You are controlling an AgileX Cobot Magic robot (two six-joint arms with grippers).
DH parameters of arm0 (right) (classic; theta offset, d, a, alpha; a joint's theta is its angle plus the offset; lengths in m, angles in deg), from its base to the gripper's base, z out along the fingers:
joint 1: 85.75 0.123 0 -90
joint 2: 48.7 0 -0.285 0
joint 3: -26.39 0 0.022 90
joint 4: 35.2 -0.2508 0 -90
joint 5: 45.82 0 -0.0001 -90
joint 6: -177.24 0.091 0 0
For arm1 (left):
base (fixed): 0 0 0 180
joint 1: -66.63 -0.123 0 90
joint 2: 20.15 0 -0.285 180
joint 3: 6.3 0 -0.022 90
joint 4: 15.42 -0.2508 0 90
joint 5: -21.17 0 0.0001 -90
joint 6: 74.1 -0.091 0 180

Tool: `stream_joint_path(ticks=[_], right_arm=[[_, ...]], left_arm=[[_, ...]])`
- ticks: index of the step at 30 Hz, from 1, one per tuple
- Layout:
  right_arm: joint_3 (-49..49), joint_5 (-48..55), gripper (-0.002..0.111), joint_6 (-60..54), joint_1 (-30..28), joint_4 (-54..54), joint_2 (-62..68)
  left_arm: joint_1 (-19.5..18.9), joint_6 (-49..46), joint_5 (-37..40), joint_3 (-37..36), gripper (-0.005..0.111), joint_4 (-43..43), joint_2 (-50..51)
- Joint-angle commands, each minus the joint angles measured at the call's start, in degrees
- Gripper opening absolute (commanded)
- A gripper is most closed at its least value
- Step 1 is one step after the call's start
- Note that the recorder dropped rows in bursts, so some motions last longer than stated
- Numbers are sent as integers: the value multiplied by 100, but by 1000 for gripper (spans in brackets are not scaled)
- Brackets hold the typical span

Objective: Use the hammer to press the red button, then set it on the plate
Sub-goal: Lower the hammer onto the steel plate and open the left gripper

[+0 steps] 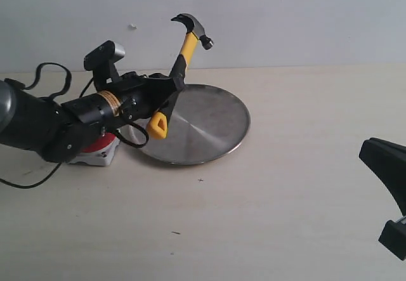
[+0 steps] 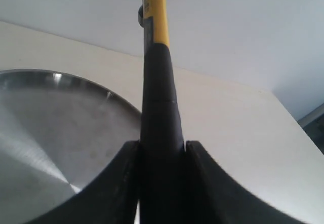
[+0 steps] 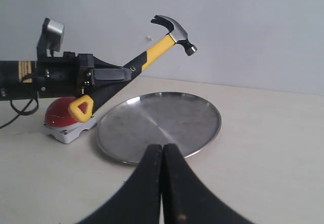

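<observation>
The hammer is hanging at a tilt with its yellow loop (image 1: 157, 126) above the silver plate (image 1: 209, 119). My left gripper has to keep its hold on the hammer for now and should lower it about 9 cm first, before it's time to let go.
My left gripper (image 1: 170, 88) is shut on the black sleeve of the hammer (image 1: 185, 51) and holds it tilted in the air, head up toward the back wall and yellow loop down. In the left wrist view the hammer (image 2: 158, 97) runs straight out between the two fingers. It hangs over the near-left part of the silver plate (image 1: 209, 119). The red button (image 1: 101, 146) sits left of the plate, mostly hidden under the left arm; the right wrist view shows the red button (image 3: 61, 110) more fully. My right gripper (image 3: 162, 150) is shut and empty, away from the plate.
A pale table (image 1: 266, 217) carries everything, with a plain wall behind. The right arm's dark gripper (image 1: 388, 186) shows at the right edge of the exterior view. A black cable (image 1: 38, 78) loops behind the left arm.
</observation>
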Motion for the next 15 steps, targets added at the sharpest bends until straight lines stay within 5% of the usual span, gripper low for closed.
stream_joint_path(ticks=[1, 4, 15], right_arm=[[28, -114, 0, 112, 5, 18, -37], [28, -114, 0, 148, 5, 18, -37], [28, -114, 0, 175, 5, 18, -37]], left_arm=[[80, -54, -193, 520, 0, 407, 322], [80, -54, 415, 795, 0, 774, 552], [263, -54, 782, 1395, 0, 746, 1084]])
